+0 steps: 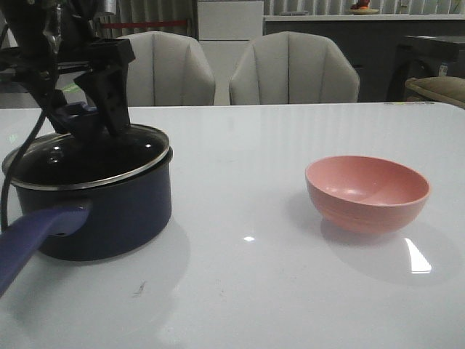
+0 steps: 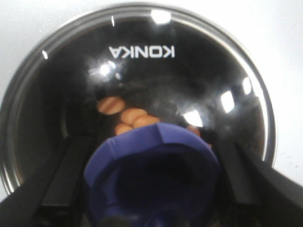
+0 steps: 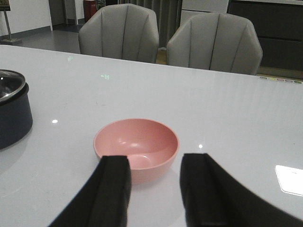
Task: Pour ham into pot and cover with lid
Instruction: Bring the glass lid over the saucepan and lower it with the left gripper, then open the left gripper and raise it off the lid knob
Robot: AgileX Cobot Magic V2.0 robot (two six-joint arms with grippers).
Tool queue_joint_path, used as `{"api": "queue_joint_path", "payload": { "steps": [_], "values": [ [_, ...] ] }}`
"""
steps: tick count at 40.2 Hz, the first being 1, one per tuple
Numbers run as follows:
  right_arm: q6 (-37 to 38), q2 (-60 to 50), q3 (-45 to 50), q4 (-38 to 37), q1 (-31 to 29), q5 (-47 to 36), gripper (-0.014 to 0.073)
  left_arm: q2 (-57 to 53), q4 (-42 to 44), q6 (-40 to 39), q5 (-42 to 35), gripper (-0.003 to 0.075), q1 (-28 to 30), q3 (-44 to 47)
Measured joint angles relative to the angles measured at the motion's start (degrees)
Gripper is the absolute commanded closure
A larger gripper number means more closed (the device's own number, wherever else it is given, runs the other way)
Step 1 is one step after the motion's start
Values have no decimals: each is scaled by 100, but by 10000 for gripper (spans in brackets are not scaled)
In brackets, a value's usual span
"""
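Note:
My left gripper should open now. The glass lid (image 1: 109, 156) is right over the pot, slightly tilted but close to the rim (image 1: 170, 154) all the way around, so the lid would settle there.
The dark navy pot (image 1: 109, 211) stands at the table's left, its purple-blue handle (image 1: 29, 240) pointing toward the front edge. The glass lid (image 1: 109, 156) rests on the pot's rim. My left gripper (image 1: 87, 123) comes down from above with its fingers on either side of the lid's blue knob (image 2: 151, 170), pressed against it. Through the glass, several orange-pink ham pieces (image 2: 135, 117) lie on the pot's floor. My right gripper (image 3: 154, 189) is open over bare table, just short of the pink bowl (image 3: 136, 146); it does not show in the front view.
The salmon-pink bowl (image 1: 367, 193) sits empty at the right of the white table (image 1: 247, 291). Two grey chairs (image 1: 294, 73) stand behind the far edge. The pot's edge (image 3: 12, 118) shows in the right wrist view.

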Motion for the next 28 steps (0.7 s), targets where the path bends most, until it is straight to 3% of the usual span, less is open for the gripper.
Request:
{"api": "queue_joint_path", "payload": {
  "steps": [5, 14, 28],
  "values": [
    [0, 0, 0, 0, 0, 0, 213, 42, 23, 0, -12, 346, 0, -11],
    [0, 0, 0, 0, 0, 0, 213, 42, 34, 0, -117, 134, 0, -11],
    [0, 0, 0, 0, 0, 0, 213, 14, 60, 0, -152, 139, 0, -397]
  ]
}}
